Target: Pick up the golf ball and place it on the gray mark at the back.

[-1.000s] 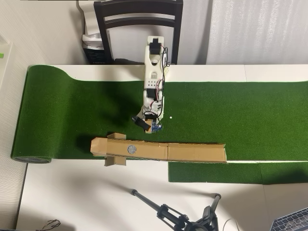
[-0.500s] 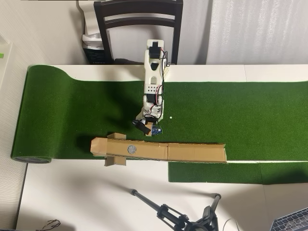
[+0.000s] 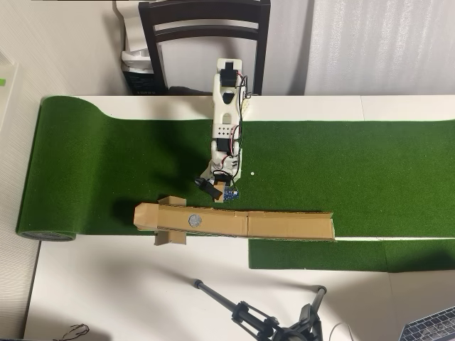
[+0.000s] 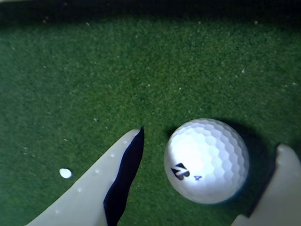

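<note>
My gripper grabs the golf ball by its round sides next, to place it on the gray mark (image 3: 194, 221) on the cardboard strip in front of me.
In the wrist view a white golf ball (image 4: 206, 161) with a black logo lies on the green turf (image 4: 117, 75). My gripper (image 4: 211, 141) is open. Its left finger (image 4: 94, 193) and right finger (image 4: 284, 183) stand on either side of the ball, each with a small gap to it. In the overhead view the gripper (image 3: 219, 190) is low over the turf just behind a long cardboard strip (image 3: 284, 224), and the arm hides the ball. A round gray mark (image 3: 194, 221) sits on the strip, to the lower left of the gripper.
The white arm's base (image 3: 229, 78) stands at the turf's far edge, in front of a dark chair (image 3: 205, 35). The turf's rolled end (image 3: 46, 234) is at the left. A tripod (image 3: 263, 320) lies on the white table. A small white spot (image 3: 252, 172) is on the turf.
</note>
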Controlling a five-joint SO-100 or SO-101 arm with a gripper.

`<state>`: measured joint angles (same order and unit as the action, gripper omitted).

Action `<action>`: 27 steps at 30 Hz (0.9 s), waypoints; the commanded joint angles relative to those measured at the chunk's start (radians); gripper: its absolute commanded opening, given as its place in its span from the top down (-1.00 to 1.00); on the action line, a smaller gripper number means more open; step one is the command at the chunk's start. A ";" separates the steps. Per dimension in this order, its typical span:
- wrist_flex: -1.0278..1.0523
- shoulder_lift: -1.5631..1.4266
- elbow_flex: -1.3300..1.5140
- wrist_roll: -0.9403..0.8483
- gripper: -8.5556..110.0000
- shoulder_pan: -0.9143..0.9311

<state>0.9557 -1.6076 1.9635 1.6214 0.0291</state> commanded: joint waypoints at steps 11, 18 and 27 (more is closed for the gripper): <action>-0.021 -0.014 -0.067 0.021 0.22 -0.003; -0.012 -0.014 -0.066 -0.021 0.22 -0.003; -0.023 0.109 -0.080 -0.077 0.22 0.005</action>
<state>0.9557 -1.5094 1.9635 1.5570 0.0353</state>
